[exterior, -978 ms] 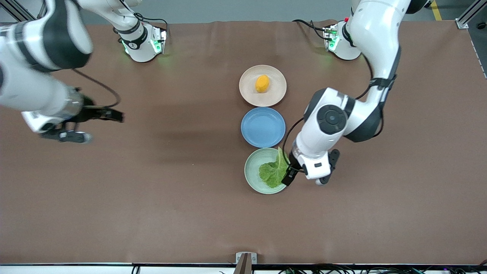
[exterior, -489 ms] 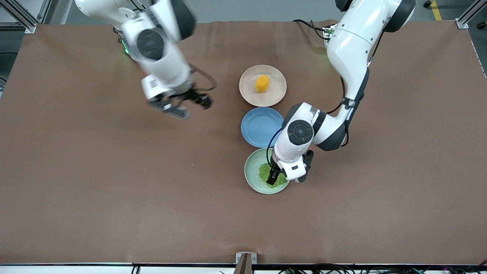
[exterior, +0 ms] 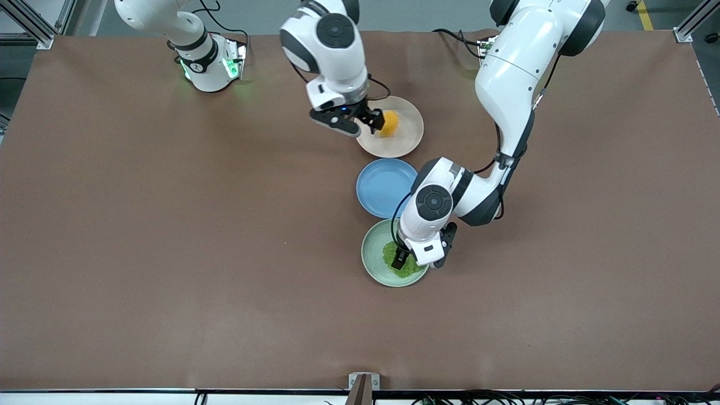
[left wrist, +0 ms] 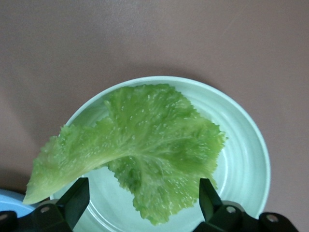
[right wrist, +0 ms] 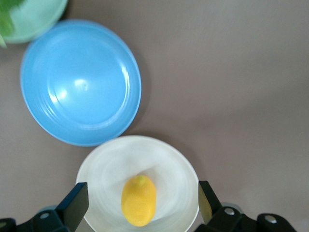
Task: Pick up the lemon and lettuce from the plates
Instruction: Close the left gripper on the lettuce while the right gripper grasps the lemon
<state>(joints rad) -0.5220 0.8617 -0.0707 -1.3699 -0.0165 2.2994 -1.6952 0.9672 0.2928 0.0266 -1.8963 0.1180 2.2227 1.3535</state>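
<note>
My left gripper should close on the lobe now, because its fingers are beside the lettuce's lower lobe [exterior: 409,270] [left wrist: 158,193], down inside the mint green plate.
The lemon [exterior: 389,122] lies on the beige-pink plate [exterior: 406,142], the plate nearest the robots' bases. My right gripper [exterior: 364,121] hangs open over that plate, its fingers on either side of the lemon [right wrist: 139,200] in the right wrist view, clear of it. The lettuce [exterior: 394,262] lies on the mint green plate [exterior: 372,253], the plate nearest the front camera. My left gripper [exterior: 406,260] is open over it. In the left wrist view the lettuce [left wrist: 145,140] spreads across the green plate [left wrist: 246,154] between the fingers [left wrist: 77,198].
An empty blue plate [exterior: 382,187] sits between the two other plates, also seen in the right wrist view [right wrist: 79,82]. The three plates form a line down the middle of the brown table [exterior: 169,253].
My right arm swung from its end of the table to over the beige-pink plate. My left gripper moved from the green plate's edge to over the lettuce and came lower.
</note>
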